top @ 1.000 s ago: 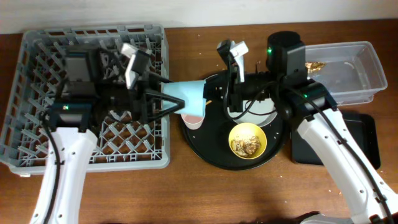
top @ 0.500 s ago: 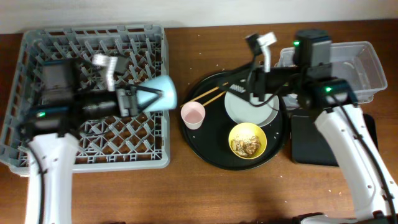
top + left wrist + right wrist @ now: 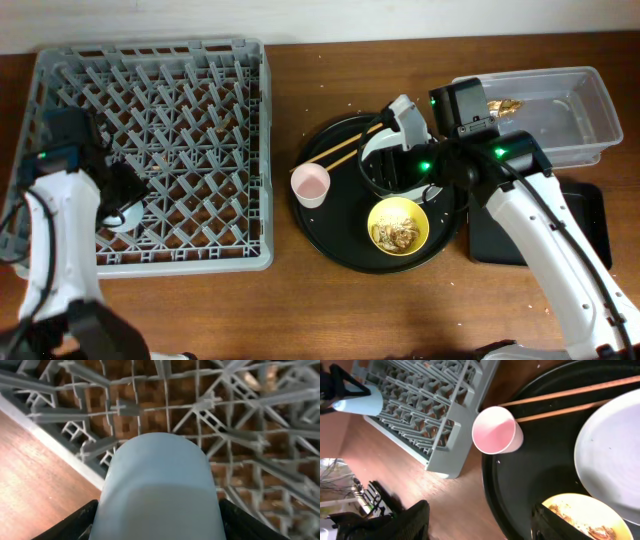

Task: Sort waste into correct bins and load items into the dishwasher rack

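The right gripper should grab the pink cup by its rim (image 3: pixel 310 180), so the cup's base end stays free for the left gripper to take it over for the rack.
My left gripper (image 3: pixel 160 525) is shut on the light-blue cup (image 3: pixel 160 485), held low over the grey dishwasher rack (image 3: pixel 250 435) near its left edge (image 3: pixel 122 205). Over the round black tray, my right gripper (image 3: pixel 480 525) stands open with nothing between its fingers (image 3: pixel 383 172). Ahead of it lie the pink cup (image 3: pixel 496 430), the wooden chopsticks (image 3: pixel 570 402), the pale plate (image 3: pixel 615 450) and the yellow bowl (image 3: pixel 585 520) with brown food scraps. From overhead the right arm hides most of the plate. A gold foil wrapper (image 3: pixel 503 104) lies in the clear tub (image 3: pixel 560 110).
The round black tray (image 3: pixel 335 230) sits between the rack (image 3: pixel 200 130) and the bins. The shallow black tray (image 3: pixel 580 220) lies in front of the clear tub, at the right. Crumbs dot the wooden table around the tray.
My left arm has carried the light-blue cup from beside the round tray across to the rack's left side. My right arm stayed over the tray, now open.
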